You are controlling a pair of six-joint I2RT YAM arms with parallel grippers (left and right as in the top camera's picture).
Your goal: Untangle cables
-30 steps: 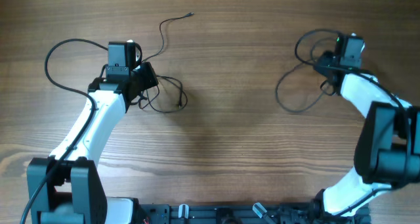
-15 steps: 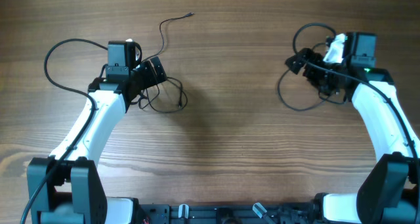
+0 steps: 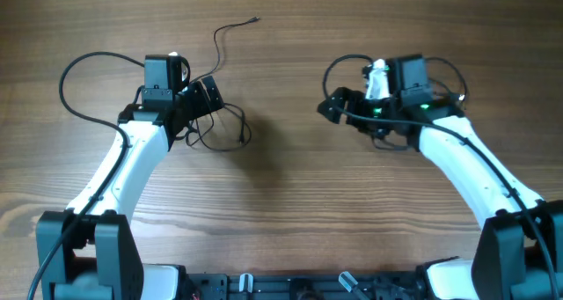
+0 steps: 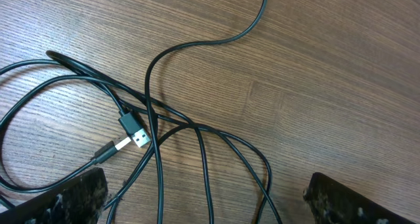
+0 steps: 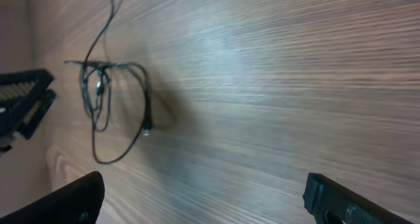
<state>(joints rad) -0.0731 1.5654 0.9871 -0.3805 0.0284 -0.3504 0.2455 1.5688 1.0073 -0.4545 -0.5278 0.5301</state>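
The robot's right gripper has to grab the tangle's outer cable loop (image 5: 147, 104) next, on the side facing it. Then it can pull the loop away from the left gripper and untangle.
A tangle of thin black cables (image 3: 222, 131) lies left of centre, with one strand running up to a plug end (image 3: 255, 19). My left gripper (image 3: 201, 102) hovers at the tangle's upper left edge. In the left wrist view it (image 4: 213, 205) stands open, with several strands (image 4: 200, 165) passing loose between its fingers and a USB plug (image 4: 134, 133) just ahead. My right gripper (image 3: 339, 104) is open over bare wood near the middle, nothing between its fingers (image 5: 354, 204). Another thin cable loop (image 3: 347, 60) lies on the table beneath the right wrist.
The left arm's thicker black wire (image 3: 75, 80) arcs over the table at far left. From the right wrist view the left tangle (image 5: 105, 99) and left gripper's finger (image 5: 23, 106) sit far off. The arm bases (image 3: 281, 287) line the near edge.
My left gripper has opened over the tangle without moving away. My right gripper has opened and its arm has swung left toward the table's middle, the thin loop staying where it lay on the table.
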